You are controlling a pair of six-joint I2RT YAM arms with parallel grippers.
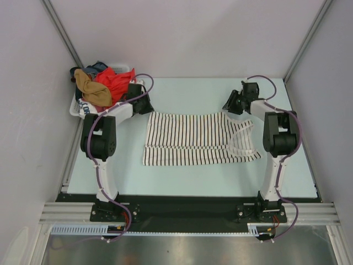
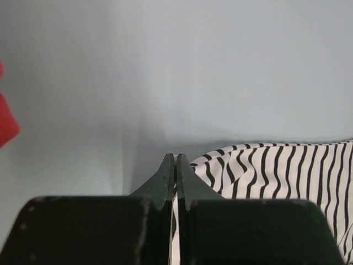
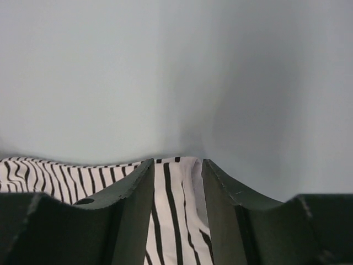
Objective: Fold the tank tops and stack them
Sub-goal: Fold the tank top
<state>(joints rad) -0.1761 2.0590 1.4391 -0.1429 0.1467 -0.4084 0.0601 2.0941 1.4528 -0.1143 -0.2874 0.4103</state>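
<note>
My right gripper moves down first from here, as its fingers are above the striped corner. It is too early to close, and closing now would miss the corner.
The white tank top with thin black stripes [image 1: 190,138] lies spread flat on the pale table, straps toward the right. My left gripper [image 1: 148,108] is at its far left corner; in the left wrist view the gripper [image 2: 176,160] is shut with a thin fold of the striped cloth [image 2: 276,171] pinched between the fingers. My right gripper [image 1: 229,107] is at the far right corner; in the right wrist view the gripper [image 3: 177,165] is open, its fingers apart on either side of the striped cloth's edge [image 3: 171,193]. The tan-brown tank top [image 1: 92,89] lies bunched in the basket.
The white laundry basket [image 1: 75,109] stands at the far left corner, holding a red cloth [image 1: 115,80] and dark clothes; the red cloth also shows in the left wrist view [image 2: 5,124]. Grey walls close in the table at the back and on both sides.
</note>
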